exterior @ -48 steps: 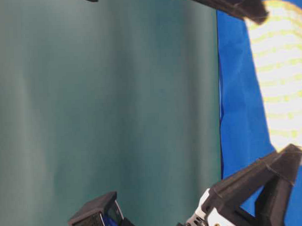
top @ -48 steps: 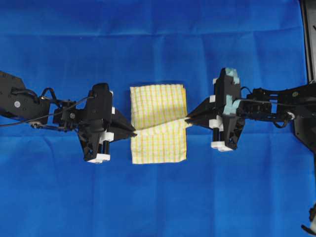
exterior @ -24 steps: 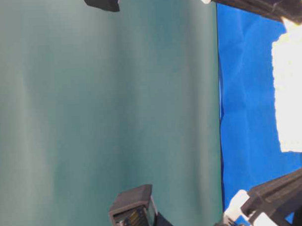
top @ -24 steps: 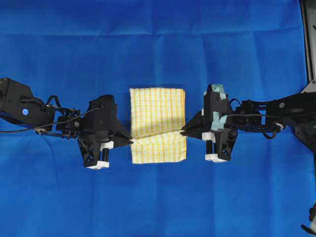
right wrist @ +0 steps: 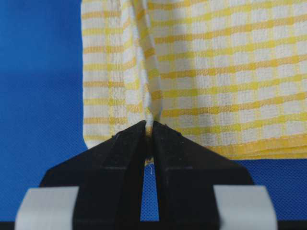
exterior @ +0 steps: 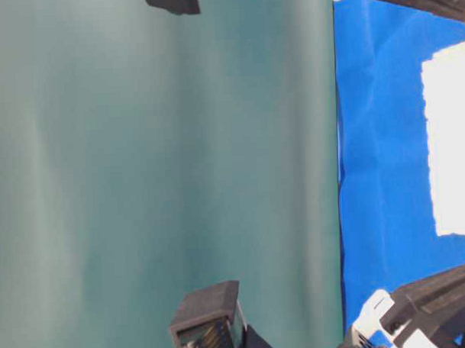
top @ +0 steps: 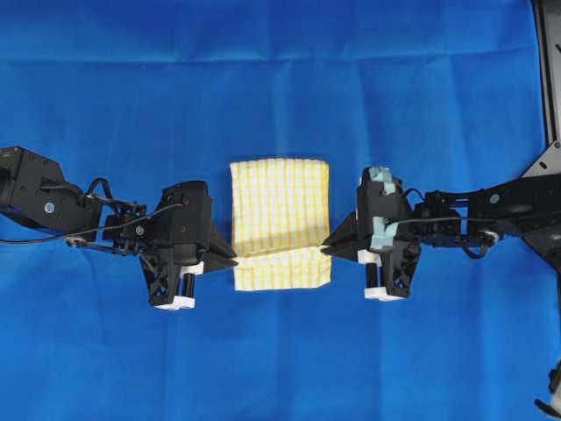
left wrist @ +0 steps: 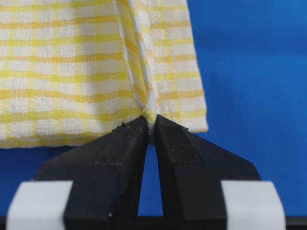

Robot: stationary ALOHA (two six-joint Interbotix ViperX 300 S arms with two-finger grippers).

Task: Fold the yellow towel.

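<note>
My right gripper should open now, as the flap's pinched end (right wrist: 151,108) rests low over the towel's lower layer (right wrist: 206,132) in the right wrist view.
The yellow towel (top: 279,219), white with yellow checks, lies folded on the blue sheet at the middle of the overhead view. A raised flap of it runs across near its lower edge. My left gripper (top: 234,259) is shut on the flap's left end, and the pinch shows in the left wrist view (left wrist: 150,125). My right gripper (top: 324,249) is shut on the flap's right end, as the right wrist view (right wrist: 149,128) shows. The towel (exterior: 453,147) appears washed out at the right of the table-level view.
The large blue sheet (top: 280,79) covers the table. A dark frame (top: 549,61) runs along the right edge of the overhead view. A teal backdrop (exterior: 164,176) fills the table-level view.
Both grippers have carried the pinched flap toward the bottom of the overhead view and lower. The exposed lower strip of the towel has grown narrower.
</note>
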